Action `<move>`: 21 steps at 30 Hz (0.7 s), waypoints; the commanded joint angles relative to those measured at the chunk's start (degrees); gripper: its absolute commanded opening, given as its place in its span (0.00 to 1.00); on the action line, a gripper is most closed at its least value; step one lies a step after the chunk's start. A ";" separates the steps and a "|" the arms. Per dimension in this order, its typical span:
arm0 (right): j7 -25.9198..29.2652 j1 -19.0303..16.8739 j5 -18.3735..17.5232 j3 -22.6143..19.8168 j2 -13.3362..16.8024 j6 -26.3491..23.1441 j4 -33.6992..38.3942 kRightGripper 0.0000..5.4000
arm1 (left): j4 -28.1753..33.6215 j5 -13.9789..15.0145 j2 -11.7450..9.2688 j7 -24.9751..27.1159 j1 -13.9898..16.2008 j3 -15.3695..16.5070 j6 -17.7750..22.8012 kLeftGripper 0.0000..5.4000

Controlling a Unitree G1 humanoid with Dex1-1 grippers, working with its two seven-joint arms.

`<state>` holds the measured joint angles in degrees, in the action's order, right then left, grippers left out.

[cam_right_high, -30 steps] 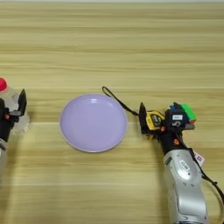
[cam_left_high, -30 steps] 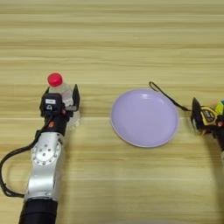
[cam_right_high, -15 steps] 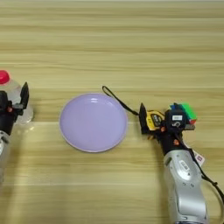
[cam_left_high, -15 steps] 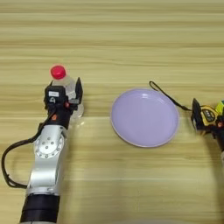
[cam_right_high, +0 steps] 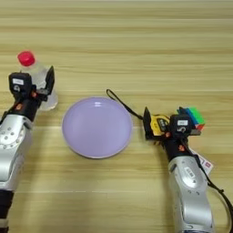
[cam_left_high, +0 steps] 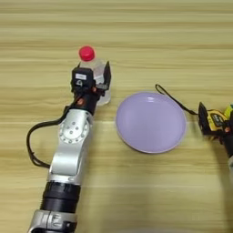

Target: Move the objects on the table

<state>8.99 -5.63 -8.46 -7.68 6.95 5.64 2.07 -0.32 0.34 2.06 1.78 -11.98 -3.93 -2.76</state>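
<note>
The base of the clear bottle is still short of the purple plate's rim, so my left gripper should keep holding the clear bottle for now and move it about 11 cm across, over the plate, and about 6 cm down before letting go.
My left gripper [cam_left_high: 94, 84] is shut on the small clear bottle [cam_left_high: 97, 68], whose red cap [cam_left_high: 86, 53] stands above the fingers, left of the purple plate [cam_left_high: 151, 122]. The bottle leans slightly; I cannot tell whether its base touches the table [cam_left_high: 136, 27]. Right of the plate, my right gripper [cam_right_high: 162, 129] is open around the yellow-and-black tape measure [cam_right_high: 159, 123]. Its black cord [cam_right_high: 121, 103] trails along the plate's far-right rim. The flat red-and-white box [cam_right_high: 203, 162] peeks out from under my right arm.
A multicoloured cube [cam_right_high: 194, 116] sits just right of the right gripper. The purple plate [cam_right_high: 97, 127] lies between the two arms. A black cable [cam_left_high: 32, 145] loops off the left forearm.
My left gripper has carried the bottle away from me and to the right, closer to the plate. The right gripper and the tape measure have stayed put.
</note>
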 commanded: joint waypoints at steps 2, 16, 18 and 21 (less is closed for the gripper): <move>-0.59 0.06 0.39 0.17 -0.51 0.42 -0.17 1.00 | -1.19 -1.46 2.75 -0.03 -3.23 -3.79 0.02 0.61; -1.44 -0.26 0.75 0.86 -1.09 0.48 0.26 1.00 | -4.86 -1.50 6.36 -0.52 -2.20 -13.71 -0.91 0.61; -1.62 -0.29 0.85 0.96 -1.25 0.50 0.34 1.00 | -5.34 -1.32 6.73 -0.44 -1.72 -15.32 -1.04 0.61; -1.90 -0.31 1.00 0.98 -1.40 0.53 0.33 1.00 | -5.96 -1.38 7.09 -0.50 -1.13 -17.26 -1.33 0.61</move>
<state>7.69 -5.68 -8.05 -6.83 5.99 5.71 2.07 -6.31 -1.04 3.13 1.37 -14.92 -18.92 -2.87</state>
